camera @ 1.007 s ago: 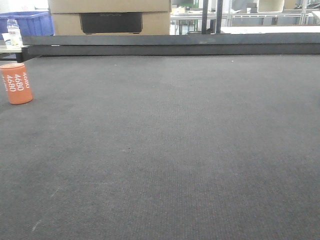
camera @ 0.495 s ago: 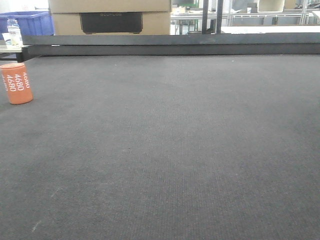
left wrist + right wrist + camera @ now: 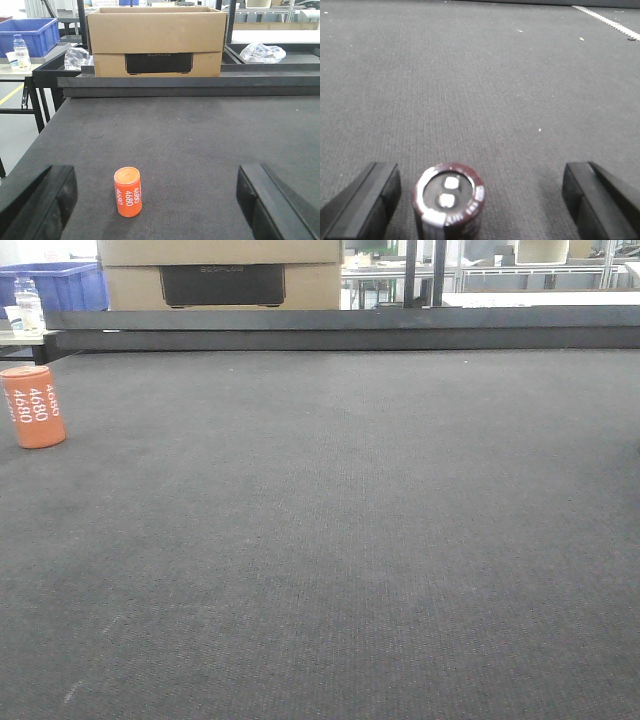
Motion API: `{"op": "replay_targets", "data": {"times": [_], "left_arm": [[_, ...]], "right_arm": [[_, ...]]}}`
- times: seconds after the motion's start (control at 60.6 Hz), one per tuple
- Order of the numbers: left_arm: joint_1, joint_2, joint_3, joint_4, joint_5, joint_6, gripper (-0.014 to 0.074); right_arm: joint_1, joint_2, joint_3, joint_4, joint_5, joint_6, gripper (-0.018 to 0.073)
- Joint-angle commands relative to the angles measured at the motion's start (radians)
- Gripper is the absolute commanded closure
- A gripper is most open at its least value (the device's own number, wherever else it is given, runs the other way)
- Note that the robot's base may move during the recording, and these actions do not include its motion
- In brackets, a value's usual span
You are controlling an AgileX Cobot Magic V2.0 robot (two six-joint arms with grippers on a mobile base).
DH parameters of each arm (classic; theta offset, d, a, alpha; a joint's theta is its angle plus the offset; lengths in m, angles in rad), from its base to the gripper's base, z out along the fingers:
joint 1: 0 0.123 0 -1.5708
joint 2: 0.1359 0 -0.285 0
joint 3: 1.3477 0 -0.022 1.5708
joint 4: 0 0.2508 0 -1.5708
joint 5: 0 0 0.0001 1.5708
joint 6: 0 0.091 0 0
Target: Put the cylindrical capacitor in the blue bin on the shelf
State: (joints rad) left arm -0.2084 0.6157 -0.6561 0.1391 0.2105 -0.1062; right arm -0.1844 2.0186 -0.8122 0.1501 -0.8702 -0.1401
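I will next grab the can by its printed body (image 3: 128,193) with my left gripper, to place the orange can in the blue bin (image 3: 31,34).
The cylindrical battery cell (image 3: 33,406), an orange-red can with white "4680" print, stands upright at the far left of the dark tabletop. In the left wrist view it (image 3: 128,192) stands between the wide-open fingers of my left gripper (image 3: 157,205), nearer the left finger, touching neither. My right gripper (image 3: 482,200) is open too; a dark maroon cylinder (image 3: 449,200) with two silver terminals on top stands between its fingers, close to the left one. A blue bin (image 3: 31,34) sits on a side table at the far left. Silvery shelf rails (image 3: 520,275) show far behind.
A cardboard box (image 3: 156,42) stands behind the table's raised black back edge (image 3: 340,328). A clear water bottle (image 3: 21,51) and a cup stand on the side table by the blue bin. Crumpled plastic bags (image 3: 262,51) lie in black trays beside the box.
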Motion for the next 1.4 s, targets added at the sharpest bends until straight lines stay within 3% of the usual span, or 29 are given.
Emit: {"op": "replay_targets", "data": {"times": [0.0,0.182,0.446,0.545,0.759,0.974,1.123,1.271,1.387], "left_arm": [[-0.006,0.001,-0.009,-0.005,-0.017,-0.003,0.0047],[-0.006,0.001,-0.009,-0.005,-0.017,-0.003,0.0047],[-0.006,0.001,-0.009,-0.033,-0.011,-0.003,0.0047],[-0.006,0.018,-0.005,-0.041,-0.020,-0.003,0.0047],[-0.006,0.174,-0.003,-0.041,-0.110,-0.003,0.0047],[0.023,0.457,-0.003,-0.120,-0.391,-0.003,0.0047],[0.077,0.662,-0.003,-0.120,-0.570,-0.003,0.0047],[0.095,0.875,-0.016,-0.120,-0.798,-0.003,0.0047],[0.095,1.021,-0.046,-0.120,-0.879,-0.003,0.0047]], "right_arm": [[-0.006,0.009,-0.013,-0.007,-0.026,0.003,0.0094],[-0.006,0.032,-0.015,-0.007,-0.028,0.003,0.0407],[-0.006,0.005,-0.015,-0.007,-0.018,0.003,0.0722],[-0.004,-0.070,-0.013,-0.007,0.019,0.003,0.0721],[-0.004,-0.352,-0.013,-0.007,0.276,0.003,0.0721],[-0.002,-0.676,-0.013,-0.007,0.533,0.003,0.0721],[-0.002,-0.833,-0.013,-0.007,0.656,0.003,0.0721],[-0.002,-0.945,-0.013,-0.007,0.711,0.003,0.0721],[-0.002,-0.991,-0.013,-0.007,0.713,0.003,0.0721]]}}
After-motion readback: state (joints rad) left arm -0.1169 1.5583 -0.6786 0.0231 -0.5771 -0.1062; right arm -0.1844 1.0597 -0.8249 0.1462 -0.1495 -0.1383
